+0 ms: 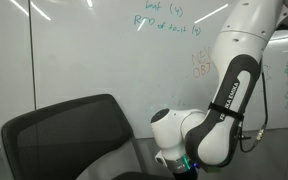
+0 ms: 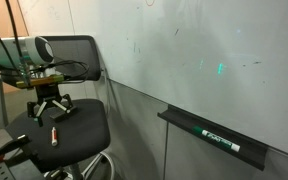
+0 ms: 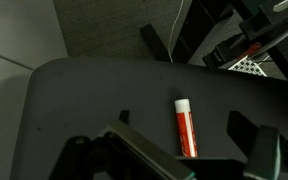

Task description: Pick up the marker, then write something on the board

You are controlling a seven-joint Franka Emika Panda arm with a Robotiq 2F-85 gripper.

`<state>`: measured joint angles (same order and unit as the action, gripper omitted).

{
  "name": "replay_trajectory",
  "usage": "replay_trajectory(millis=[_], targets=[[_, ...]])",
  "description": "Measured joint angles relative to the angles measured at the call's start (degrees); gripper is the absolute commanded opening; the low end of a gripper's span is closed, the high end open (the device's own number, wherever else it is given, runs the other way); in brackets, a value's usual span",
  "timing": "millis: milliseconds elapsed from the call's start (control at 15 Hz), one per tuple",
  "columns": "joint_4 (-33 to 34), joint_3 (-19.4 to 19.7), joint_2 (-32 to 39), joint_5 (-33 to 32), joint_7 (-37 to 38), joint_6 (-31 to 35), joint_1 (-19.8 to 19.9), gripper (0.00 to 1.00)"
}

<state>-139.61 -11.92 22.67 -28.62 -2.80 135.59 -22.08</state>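
The robot's gripper will next grab the marker across its red body to write on the board, which leaves the marker's white end with the cap free.
A red marker with a white cap lies on the black seat of an office chair. It also shows as a small red stick in an exterior view. My gripper is open and hangs above the seat, with one finger on each side of the marker and not touching it. In an exterior view the gripper is a little above the seat. The large white board fills the wall in both exterior views, with green handwriting near its top.
The chair's mesh backrest stands next to the board. A dark tray on the wall under the board holds another marker. My white arm hangs in front of the board. Chair base and wheels sit below.
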Motion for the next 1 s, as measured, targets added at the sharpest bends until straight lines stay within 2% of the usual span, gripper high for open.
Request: replay_trajectory(millis=[1000], targets=[[1.77,0.77,9.12,2.09,4.93,10.63,0.01,1.00]])
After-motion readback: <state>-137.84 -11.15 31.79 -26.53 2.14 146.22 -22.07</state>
